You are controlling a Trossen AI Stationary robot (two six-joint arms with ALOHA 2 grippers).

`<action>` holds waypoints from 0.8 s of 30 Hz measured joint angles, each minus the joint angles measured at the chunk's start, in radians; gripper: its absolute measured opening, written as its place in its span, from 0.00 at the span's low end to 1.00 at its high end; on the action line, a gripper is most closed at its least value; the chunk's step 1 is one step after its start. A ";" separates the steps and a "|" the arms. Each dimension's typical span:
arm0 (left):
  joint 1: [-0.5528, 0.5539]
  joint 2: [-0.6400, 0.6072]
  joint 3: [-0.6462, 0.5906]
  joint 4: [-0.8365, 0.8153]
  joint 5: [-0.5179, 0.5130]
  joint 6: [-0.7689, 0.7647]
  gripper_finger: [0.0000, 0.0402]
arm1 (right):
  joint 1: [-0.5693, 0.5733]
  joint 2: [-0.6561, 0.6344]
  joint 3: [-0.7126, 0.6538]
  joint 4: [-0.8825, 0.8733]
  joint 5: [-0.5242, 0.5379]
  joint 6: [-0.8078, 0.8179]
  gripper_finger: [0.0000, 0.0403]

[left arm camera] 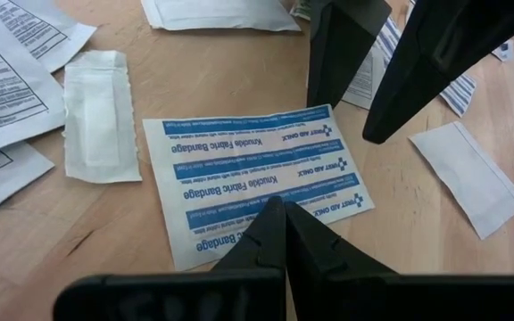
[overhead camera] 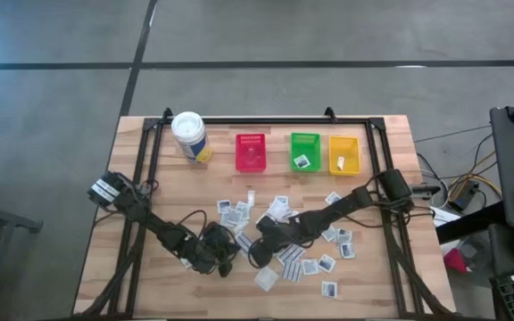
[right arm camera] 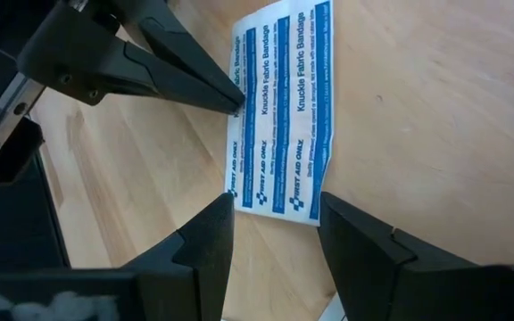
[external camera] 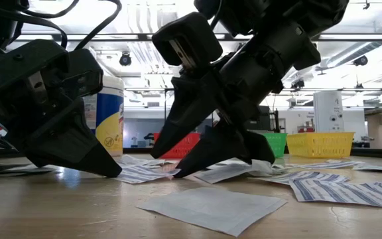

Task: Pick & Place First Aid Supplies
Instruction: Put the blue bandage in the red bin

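Note:
The fingers of my right gripper reach down beside both long edges at the packet's near short end (right arm camera: 276, 203), so it is time to close on the striped packet.
A white packet with blue stripes, printed "Knuckle Fabric Bandage" (left arm camera: 239, 169), lies flat on the wooden table among several other small white packets (overhead camera: 328, 250). My left gripper (left arm camera: 275, 205) is shut, its tips down on this packet. My right gripper (right arm camera: 275, 201) stands open at one short end of the packet (right arm camera: 284, 107), one finger on each side of that end. I cannot tell whether its fingers touch the packet. In the low view both grippers slant down to the table, the left one (external camera: 111, 169) to the left of the right one (external camera: 171, 162). My left gripper presses its shut fingertips (right arm camera: 236, 104) down on the striped packet at one long edge (right arm camera: 244, 111), about halfway along it. The fingers slant down from the table's left, and only their tips reach over the packet's edge. The packet lies flat on the table.
Red (overhead camera: 251, 152), green (overhead camera: 305, 152) and yellow (overhead camera: 344, 153) bins stand in a row at the far side, a white canister (overhead camera: 190, 135) to their left. Loose packets lie around both grippers; one plain white packet (external camera: 211, 209) lies nearer the front edge.

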 joint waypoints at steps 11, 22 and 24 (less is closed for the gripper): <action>0.000 0.001 0.004 0.012 0.000 0.009 0.00 | -0.002 0.000 0.000 0.013 -0.014 -0.004 0.32; -0.001 0.002 0.026 0.013 0.007 0.059 0.00 | -0.002 0.001 0.000 0.014 -0.012 -0.032 0.20; -0.001 0.002 0.028 0.013 0.007 0.060 0.00 | -0.002 0.001 0.000 0.013 -0.017 -0.045 0.18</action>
